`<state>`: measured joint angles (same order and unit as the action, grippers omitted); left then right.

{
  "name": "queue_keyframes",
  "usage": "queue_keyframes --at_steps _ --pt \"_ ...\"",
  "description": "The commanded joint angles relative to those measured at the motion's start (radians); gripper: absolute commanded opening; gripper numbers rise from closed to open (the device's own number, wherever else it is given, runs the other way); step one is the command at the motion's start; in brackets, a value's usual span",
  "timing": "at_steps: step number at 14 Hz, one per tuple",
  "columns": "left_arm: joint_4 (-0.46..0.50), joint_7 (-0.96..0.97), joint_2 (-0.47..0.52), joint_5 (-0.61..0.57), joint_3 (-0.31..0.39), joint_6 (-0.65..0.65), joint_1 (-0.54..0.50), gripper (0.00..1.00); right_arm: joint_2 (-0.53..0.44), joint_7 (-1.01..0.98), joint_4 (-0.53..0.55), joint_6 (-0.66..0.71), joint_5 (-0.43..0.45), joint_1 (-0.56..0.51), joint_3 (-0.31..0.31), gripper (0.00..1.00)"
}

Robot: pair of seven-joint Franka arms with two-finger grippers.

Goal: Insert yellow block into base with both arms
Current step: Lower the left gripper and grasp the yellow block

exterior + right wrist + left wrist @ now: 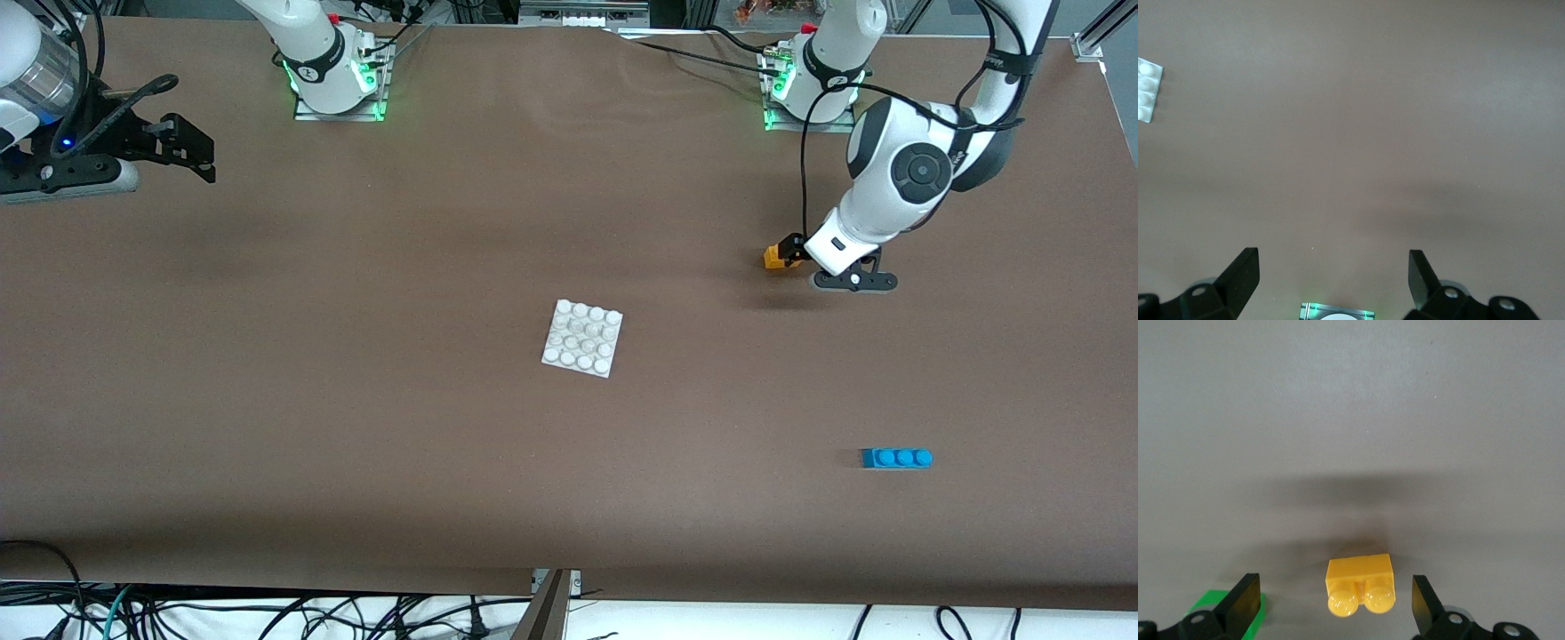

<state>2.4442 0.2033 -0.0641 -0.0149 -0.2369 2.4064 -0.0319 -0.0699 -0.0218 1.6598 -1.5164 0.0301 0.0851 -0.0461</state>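
My left gripper should next grab the yellow block by its short end sides, so its bottom stays free to push onto the studs of the white base.
The yellow block [775, 258] lies on the brown table toward the left arm's end, studs toward the left wrist camera. My left gripper [789, 252] hangs low over it and is open. In the left wrist view the block [1360, 587] sits between the two black fingers [1245, 603] with a gap on each side, touching neither. The white studded base [582, 338] lies mid-table, nearer the front camera than the block, and one corner [1147, 90] shows in the right wrist view. My right gripper [206, 156] waits open and empty above the right arm's end of the table.
A green brick [1205, 605] lies beside the yellow block, partly covered by a left finger. A blue three-stud brick [896, 458] lies nearer the front camera at the left arm's end. The right arm's lit mount [1336, 311] shows between the right fingers.
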Motion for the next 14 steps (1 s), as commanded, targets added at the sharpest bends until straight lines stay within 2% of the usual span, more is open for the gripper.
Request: queue_keyframes --at_steps 1,3,5,8,14 --pt "0.096 0.053 0.015 -0.027 -0.007 0.126 -0.008 1.00 -0.015 -0.018 0.015 -0.004 0.025 -0.013 -0.012 0.99" --pt "0.114 0.096 -0.011 -0.027 -0.013 0.154 0.001 1.00 -0.011 -0.021 0.009 0.005 0.025 -0.011 -0.009 0.99" --pt "0.125 0.154 -0.046 -0.033 -0.061 0.195 0.001 1.00 0.004 -0.024 -0.018 0.005 0.025 -0.013 -0.008 0.99" --pt "0.127 0.162 -0.059 -0.121 -0.062 0.195 -0.009 1.00 0.009 -0.023 -0.026 0.012 0.028 -0.015 -0.006 0.99" --pt "0.125 0.162 -0.079 -0.123 -0.062 0.195 -0.010 1.00 0.025 -0.024 -0.057 0.004 0.027 -0.016 0.008 0.99"
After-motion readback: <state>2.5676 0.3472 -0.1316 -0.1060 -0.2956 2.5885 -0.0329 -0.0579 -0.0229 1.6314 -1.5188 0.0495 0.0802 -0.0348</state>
